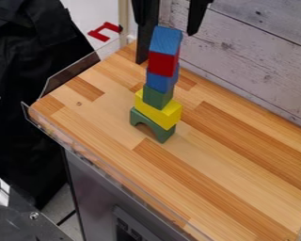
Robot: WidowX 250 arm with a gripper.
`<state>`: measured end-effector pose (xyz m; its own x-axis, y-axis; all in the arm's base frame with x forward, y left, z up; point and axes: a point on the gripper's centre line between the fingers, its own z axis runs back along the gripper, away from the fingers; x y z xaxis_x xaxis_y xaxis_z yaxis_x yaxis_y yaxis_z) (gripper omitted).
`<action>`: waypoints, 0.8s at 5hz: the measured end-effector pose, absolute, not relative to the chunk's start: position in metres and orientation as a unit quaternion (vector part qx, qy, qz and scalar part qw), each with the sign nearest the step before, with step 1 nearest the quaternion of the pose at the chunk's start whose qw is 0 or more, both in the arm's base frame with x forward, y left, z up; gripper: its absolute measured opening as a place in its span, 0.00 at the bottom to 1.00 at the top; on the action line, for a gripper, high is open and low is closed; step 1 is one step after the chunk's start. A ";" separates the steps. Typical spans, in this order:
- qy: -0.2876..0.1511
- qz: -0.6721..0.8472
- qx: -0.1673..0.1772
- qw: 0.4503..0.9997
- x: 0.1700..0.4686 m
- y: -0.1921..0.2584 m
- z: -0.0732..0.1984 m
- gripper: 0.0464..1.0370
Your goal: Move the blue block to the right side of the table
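Next, my gripper grabs the top blue block's sides, to move it to the right side of the table.
The gripper [165,28] hangs at the top of the view, open, its two black fingers wide apart on either side of the stack's top end. Topmost in a tall stack is a blue block [165,39], lying on a red block [162,64]. Under the red one sits a second blue block [161,82], then a green block [158,97], a yellow block [158,111] and, at the bottom, a green arch [152,126] on the wooden table [241,174]. Nothing is seen held between the fingers.
A dark upright post [142,51] stands behind the stack's left side. Whitish plank wall [260,47] borders the table at the back right. A clear raised edge [109,170] runs along the front left side.
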<state>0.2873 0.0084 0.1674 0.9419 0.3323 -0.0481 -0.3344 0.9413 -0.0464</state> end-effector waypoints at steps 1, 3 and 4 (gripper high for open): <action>0.030 0.168 -0.033 0.985 0.283 0.006 0.161 0.96; 0.039 0.170 -0.040 0.984 0.279 0.008 0.152 0.66; 0.038 0.171 -0.041 0.984 0.279 0.008 0.151 0.53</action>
<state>0.2790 0.0079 0.1514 0.9387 0.3331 -0.0889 -0.3393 0.9383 -0.0670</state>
